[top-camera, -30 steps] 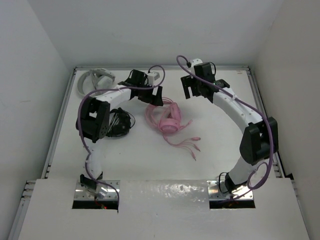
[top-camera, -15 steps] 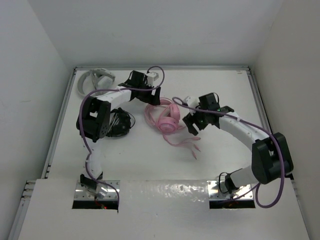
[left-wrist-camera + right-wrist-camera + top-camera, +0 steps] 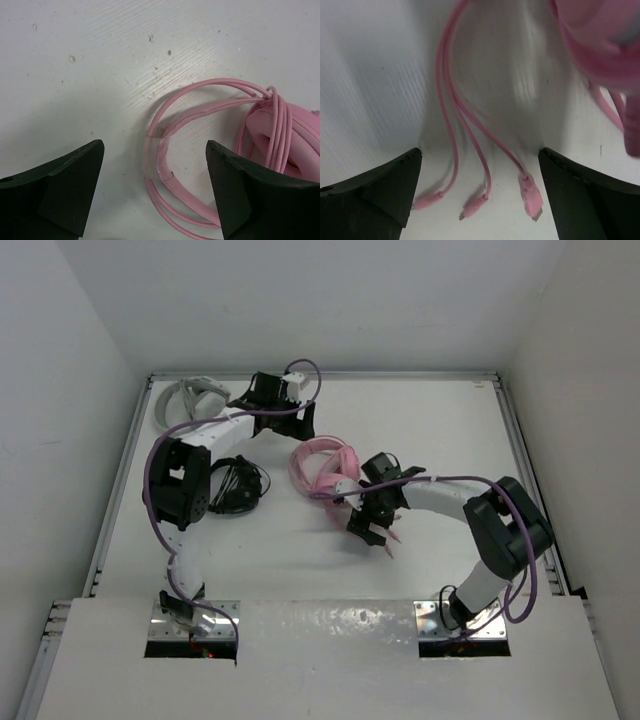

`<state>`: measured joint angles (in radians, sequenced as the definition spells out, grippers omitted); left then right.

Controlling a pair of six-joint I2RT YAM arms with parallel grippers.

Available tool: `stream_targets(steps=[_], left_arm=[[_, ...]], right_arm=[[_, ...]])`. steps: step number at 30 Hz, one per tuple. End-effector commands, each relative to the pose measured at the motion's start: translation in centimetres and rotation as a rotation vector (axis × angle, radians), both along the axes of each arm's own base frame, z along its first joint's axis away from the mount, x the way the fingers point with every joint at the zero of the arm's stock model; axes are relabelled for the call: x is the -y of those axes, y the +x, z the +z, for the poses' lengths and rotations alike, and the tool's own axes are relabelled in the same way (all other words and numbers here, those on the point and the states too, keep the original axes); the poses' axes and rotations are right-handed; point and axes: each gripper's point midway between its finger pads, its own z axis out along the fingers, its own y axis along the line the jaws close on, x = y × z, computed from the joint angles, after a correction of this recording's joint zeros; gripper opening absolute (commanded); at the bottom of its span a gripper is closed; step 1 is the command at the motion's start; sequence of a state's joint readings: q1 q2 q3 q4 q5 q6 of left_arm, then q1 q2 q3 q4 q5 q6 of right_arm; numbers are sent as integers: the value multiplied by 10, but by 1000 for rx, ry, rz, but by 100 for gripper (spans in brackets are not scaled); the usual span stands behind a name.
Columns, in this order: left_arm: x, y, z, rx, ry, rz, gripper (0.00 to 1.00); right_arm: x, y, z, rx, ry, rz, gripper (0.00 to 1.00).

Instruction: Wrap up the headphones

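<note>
The thin pink cable's parts run between my right gripper's low, open fingers just above their plugs, so closing now would catch them and it is time to close.
The pink headphones lie in the middle of the table with part of their cable wound round the earcups. My left gripper is open above the back of the thin headband, which lies between its jaws, with the wound cable to the right. My right gripper is open low over the cable's loose end. Its three pink plugs lie on the table between the jaws. A blurred earcup is at the top right of the right wrist view.
Black headphones lie left of the pink ones, beside the left arm. White-grey headphones lie in the back left corner. A raised rim runs round the table.
My right arm has swung from the back of the table down and forward to the cable's plugs. My left gripper has shifted slightly back over the headband.
</note>
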<state>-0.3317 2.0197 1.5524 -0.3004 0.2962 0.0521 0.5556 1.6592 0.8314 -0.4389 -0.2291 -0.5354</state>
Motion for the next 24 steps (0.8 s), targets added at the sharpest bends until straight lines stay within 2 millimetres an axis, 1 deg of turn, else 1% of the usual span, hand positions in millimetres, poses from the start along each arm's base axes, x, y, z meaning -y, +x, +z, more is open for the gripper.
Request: stream_targets(steps=[1,2,3,4,5,7,8,10,11,12,13,14,15,16,17,18,19,20,21,22,23,24], left_arm=[[-3,4,-5,-1,14,22,80],[-3,3,-9,-5,24,24,79],[-5,2,-12,-7,37,31,77],[-4,1,-14,-8,44,29,75],[-5,0,-20,-20,54,30,72],[-7,-5,-28,-43,71,27,68],[-8,-10,-35,-66,76,23,62],[-9,-14,-42,-81,86,14,59],[-9,-16,-46,-91,94,12,56],[-10,-16,-48,-88,104,10,49],[-10,-17,-53,-94,113,10,47],[-10,-18,-57,-100,119,9,43],[-10,-20,-61,-109,121,6,38],[-9,-22,-67,-124,124,2,37],[-9,-25,-71,-135,125,-1,36],[-7,-27,-75,-145,126,-8,33],[-8,-30,-78,-151,130,-9,32],[-8,-31,-79,-150,138,-11,28],[-9,-32,-81,-151,140,-8,25],[-9,-32,-81,-146,141,-6,22],[-10,-32,-82,-143,146,-3,14],[-11,-33,-83,-143,148,-3,11]], right_arm=[[10,9,-15,72,-114,-30,95],[11,10,-18,74,-128,-43,91],[13,13,-19,81,-140,-57,82],[18,12,-22,73,-173,-67,64],[19,15,-20,79,-183,-75,35],[22,12,-15,65,-205,-81,21],[24,12,-13,73,-234,-84,1],[24,8,-6,65,-256,-106,0],[19,4,-5,81,-271,-88,0],[16,2,-4,91,-276,-85,0],[11,0,-2,108,-279,-70,0],[-2,-3,1,134,-271,-33,0],[-7,1,6,176,-281,-35,0],[-22,7,15,220,-260,-22,0],[-37,5,23,263,-245,13,0],[-49,15,37,330,-228,23,0],[-61,16,47,372,-213,43,0],[-68,21,61,419,-197,56,0],[-79,27,76,459,-166,58,0],[-87,27,85,491,-149,74,0],[-91,33,101,546,-133,67,0],[-99,38,113,582,-98,58,0]])
